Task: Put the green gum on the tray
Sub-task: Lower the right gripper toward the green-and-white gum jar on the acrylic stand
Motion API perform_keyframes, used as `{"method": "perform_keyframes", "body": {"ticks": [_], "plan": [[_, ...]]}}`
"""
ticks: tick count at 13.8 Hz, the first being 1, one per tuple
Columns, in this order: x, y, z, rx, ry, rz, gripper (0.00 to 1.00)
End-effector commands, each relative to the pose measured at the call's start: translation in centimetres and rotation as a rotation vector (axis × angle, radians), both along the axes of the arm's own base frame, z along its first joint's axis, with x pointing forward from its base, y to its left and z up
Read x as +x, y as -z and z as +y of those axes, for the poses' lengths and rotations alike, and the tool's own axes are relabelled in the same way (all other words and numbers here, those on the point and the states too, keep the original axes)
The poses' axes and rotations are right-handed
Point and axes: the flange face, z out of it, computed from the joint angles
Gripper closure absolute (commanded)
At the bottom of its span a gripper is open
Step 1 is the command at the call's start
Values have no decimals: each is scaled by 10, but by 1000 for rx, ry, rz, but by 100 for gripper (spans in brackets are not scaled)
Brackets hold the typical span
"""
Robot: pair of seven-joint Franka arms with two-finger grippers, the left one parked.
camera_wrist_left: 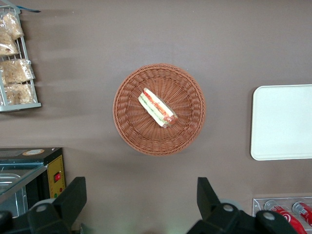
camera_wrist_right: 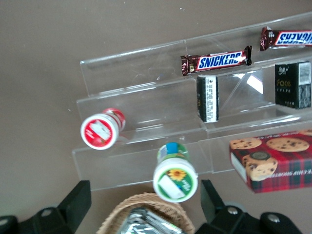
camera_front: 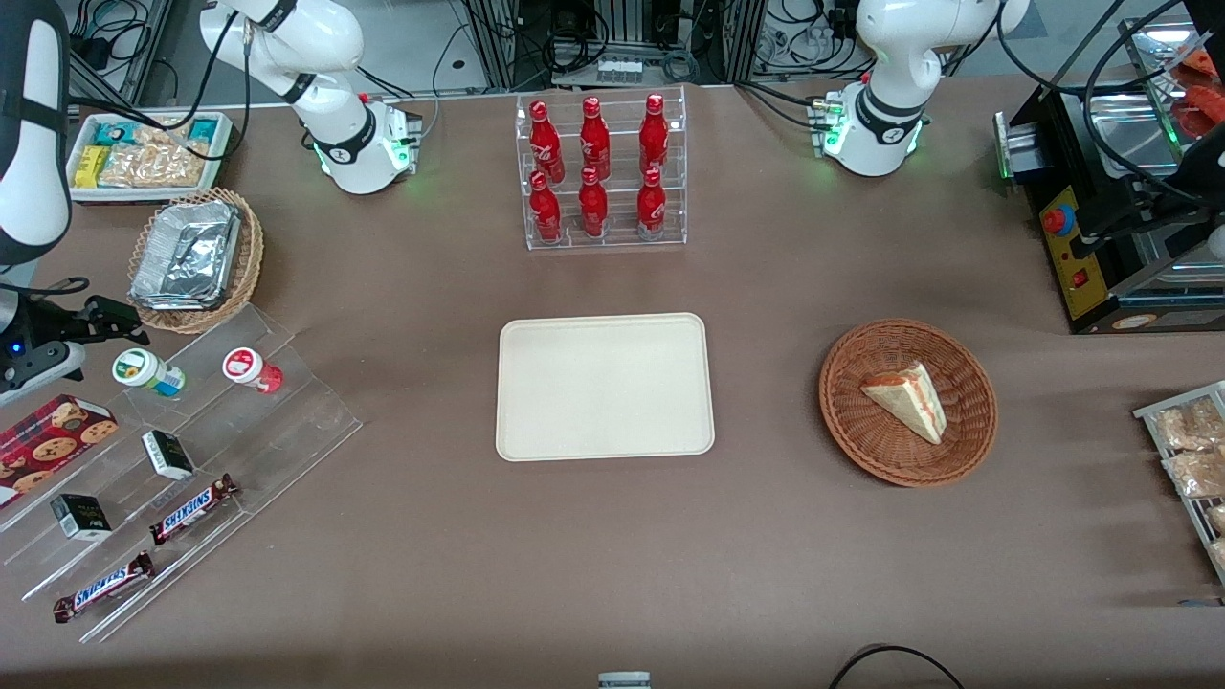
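The gripper grabs the bottle [camera_front: 165, 375] by its white lid next, to place the green gum on the cream tray [camera_front: 603, 388].
The green gum [camera_front: 148, 371] stands on the top step of a clear acrylic shelf toward the working arm's end of the table; its white-and-green lid shows in the right wrist view [camera_wrist_right: 175, 178]. The red gum bottle [camera_front: 253, 369] stands near it on the next step down, and also shows in the right wrist view [camera_wrist_right: 101, 130]. My gripper [camera_front: 107, 322] hovers above the green gum and the basket rim, open and empty; in the right wrist view [camera_wrist_right: 145, 199] the gum lid lies between its fingers, well below them. The cream tray [camera_front: 603, 388] lies bare at the table's middle.
A wicker basket of foil trays [camera_front: 191, 258] sits close under the gripper. The shelf [camera_front: 287, 421] also holds Snickers bars [camera_front: 194, 508], small black boxes [camera_front: 167, 454] and a cookie box [camera_front: 48, 440]. A cola bottle rack [camera_front: 603, 172] and a sandwich basket [camera_front: 907, 402] stand elsewhere.
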Motion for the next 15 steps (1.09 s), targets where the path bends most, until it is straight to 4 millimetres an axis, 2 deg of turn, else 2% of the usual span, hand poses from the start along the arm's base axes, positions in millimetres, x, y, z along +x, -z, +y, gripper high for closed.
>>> {"method": "perform_keyframes", "body": {"ticks": [1, 8, 15], "plan": [[4, 18, -18, -17, -85, -13, 0], [-12, 58, -44, -8, -126, -31, 0], [-26, 86, -47, 24, -94, -22, 0]]}}
